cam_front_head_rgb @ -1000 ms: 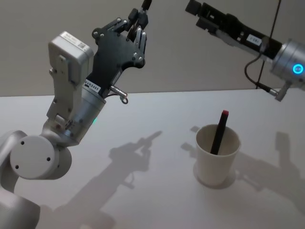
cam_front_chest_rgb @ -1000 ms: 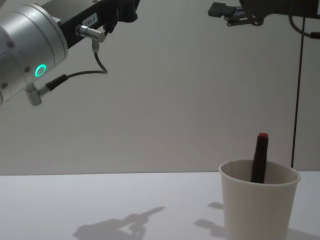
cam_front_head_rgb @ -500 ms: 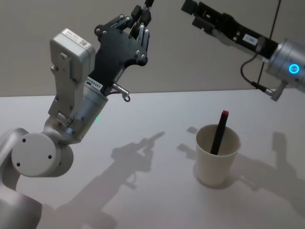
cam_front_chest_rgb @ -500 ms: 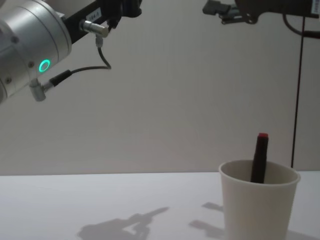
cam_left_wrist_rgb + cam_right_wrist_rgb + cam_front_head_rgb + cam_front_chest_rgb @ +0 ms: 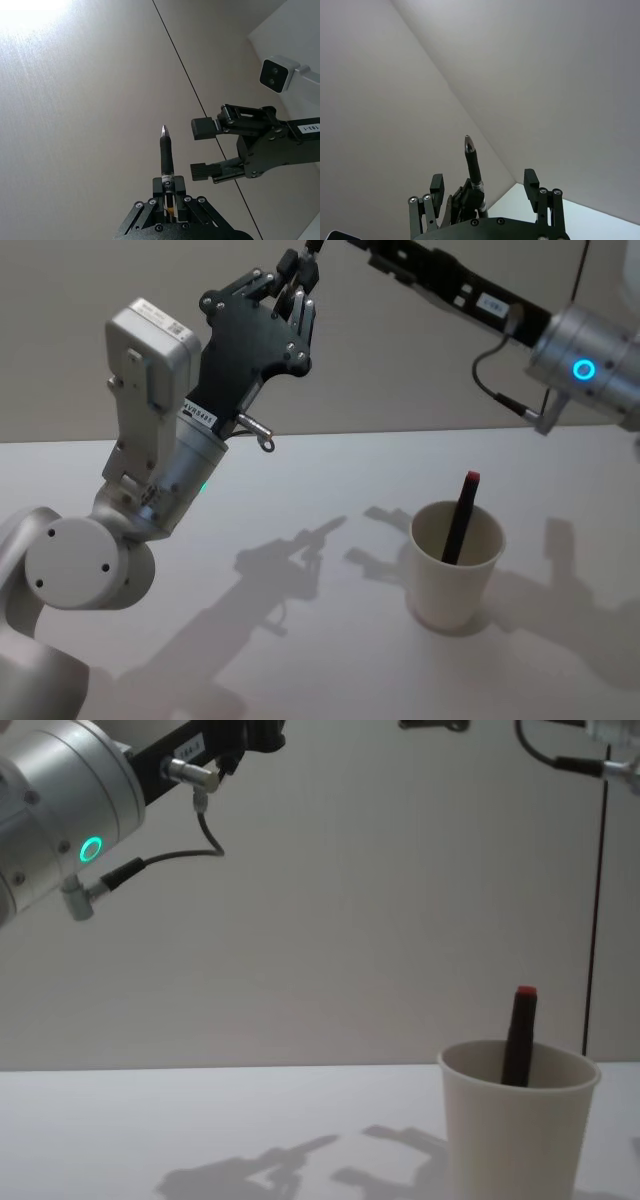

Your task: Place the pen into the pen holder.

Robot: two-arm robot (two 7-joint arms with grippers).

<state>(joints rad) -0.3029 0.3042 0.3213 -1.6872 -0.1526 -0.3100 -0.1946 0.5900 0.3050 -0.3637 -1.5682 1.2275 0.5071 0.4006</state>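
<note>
Next, my right gripper takes hold of the pen's free part just below its tip, since my left gripper's fingers wrap around the pen's back end.
My left gripper (image 5: 298,268) is raised high above the table's left half, shut on a black pen (image 5: 166,152) that points upward, tip (image 5: 312,246) at the view's top edge. My right gripper (image 5: 201,150) hovers open just beside that pen at the same height. In the right wrist view the pen (image 5: 472,159) stands between the spread fingers (image 5: 436,185) of my right gripper (image 5: 484,182), though farther off. The pen holder (image 5: 456,568), an off-white paper cup (image 5: 517,1130), stands on the table at the right. A dark pen with a red cap (image 5: 462,515) leans inside it.
The white table (image 5: 300,660) carries the arms' shadows left of the cup. My right arm (image 5: 560,350) spans the upper right. A thin dark seam runs down the wall behind the cup. A white camera box (image 5: 280,75) sits beyond the right gripper.
My right arm has swung up and to the left, bringing its open gripper next to the pen held by the left gripper. The left arm has barely moved. The cup and its pen stay put.
</note>
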